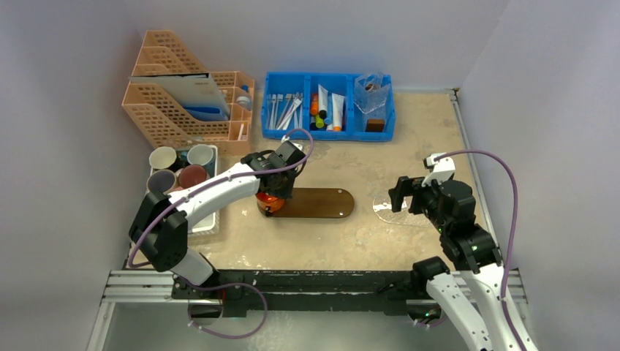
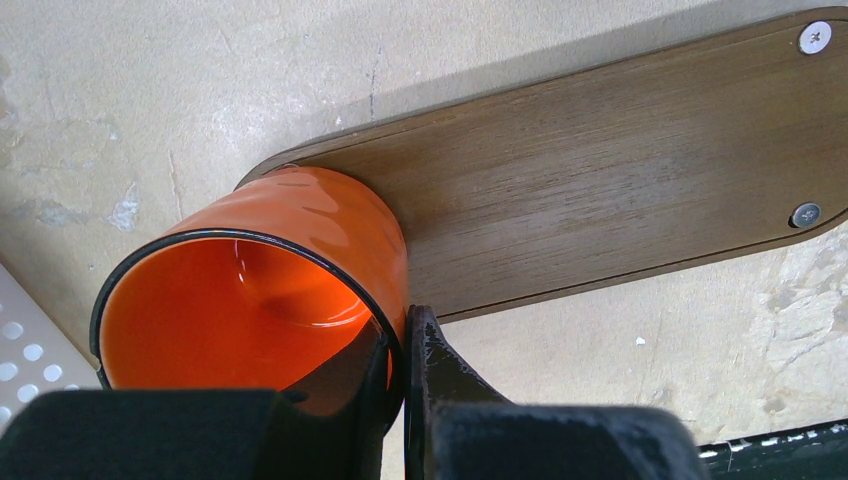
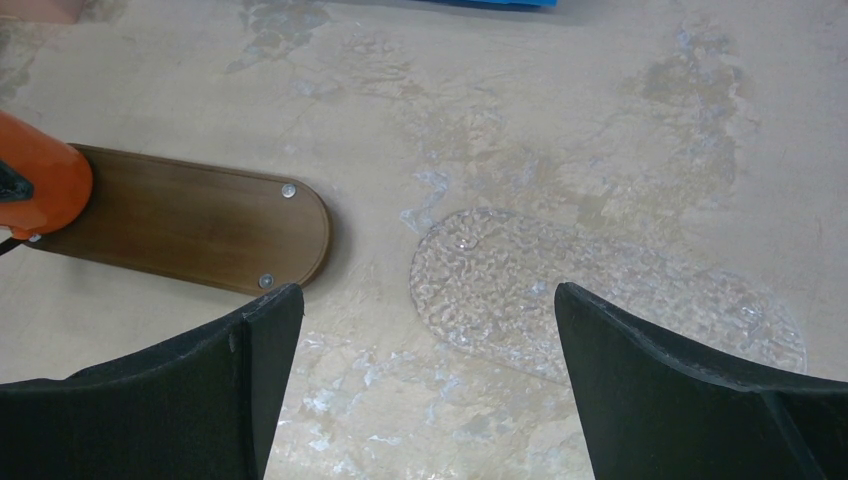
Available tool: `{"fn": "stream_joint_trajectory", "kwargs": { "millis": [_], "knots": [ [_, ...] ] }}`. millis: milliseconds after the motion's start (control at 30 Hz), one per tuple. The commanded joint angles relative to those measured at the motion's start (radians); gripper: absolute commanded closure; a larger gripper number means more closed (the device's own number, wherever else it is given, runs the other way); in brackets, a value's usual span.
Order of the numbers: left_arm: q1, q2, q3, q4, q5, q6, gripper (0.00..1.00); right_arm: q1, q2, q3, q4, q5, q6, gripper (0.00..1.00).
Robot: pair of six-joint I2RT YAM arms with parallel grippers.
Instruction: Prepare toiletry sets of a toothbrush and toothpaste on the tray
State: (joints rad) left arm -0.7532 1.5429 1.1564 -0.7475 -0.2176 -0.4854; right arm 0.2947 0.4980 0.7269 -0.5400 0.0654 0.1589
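The orange cup (image 2: 270,290) would stay standing, as its base is on the flat end of the wooden tray. The robot's left gripper should open now.
The dark brown wooden tray (image 1: 322,202) lies mid-table; it also shows in the left wrist view (image 2: 620,170) and in the right wrist view (image 3: 190,222). My left gripper (image 1: 276,191) is shut on the rim of an orange cup (image 2: 270,290), one finger inside and one outside, at the tray's left end. The cup also shows in the top view (image 1: 267,201) and in the right wrist view (image 3: 35,180). My right gripper (image 1: 401,196) is open and empty above a clear glass tray (image 3: 600,300). White-handled toothbrushes (image 1: 285,110) and pale tubes (image 1: 337,110) lie in the blue bin (image 1: 329,133) at the back.
A peach file rack (image 1: 183,102) stands at the back left. A white tray (image 1: 208,219) holds several cups (image 1: 179,167) at the left. Orange and green tubes (image 1: 316,113) and a clear bag (image 1: 371,93) sit in the blue bin. The clear glass tray (image 1: 395,210) lies right of the wooden one.
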Motion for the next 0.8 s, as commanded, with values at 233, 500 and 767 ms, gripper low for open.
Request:
{"fn": "stream_joint_trajectory", "kwargs": {
  "millis": [233, 500, 767],
  "knots": [
    [-0.003, 0.006, -0.012, 0.029, -0.014, 0.016, 1.0, 0.005, 0.007, 0.019, 0.005, 0.018, -0.015, 0.01],
    [-0.003, -0.005, -0.014, 0.014, -0.015, 0.019, 0.98, 0.004, 0.007, 0.019, 0.006, 0.016, -0.015, 0.01],
    [-0.005, -0.02, -0.012, -0.001, -0.008, 0.021, 0.93, 0.004, 0.007, 0.019, 0.008, 0.015, -0.015, 0.01]
  ]
}}
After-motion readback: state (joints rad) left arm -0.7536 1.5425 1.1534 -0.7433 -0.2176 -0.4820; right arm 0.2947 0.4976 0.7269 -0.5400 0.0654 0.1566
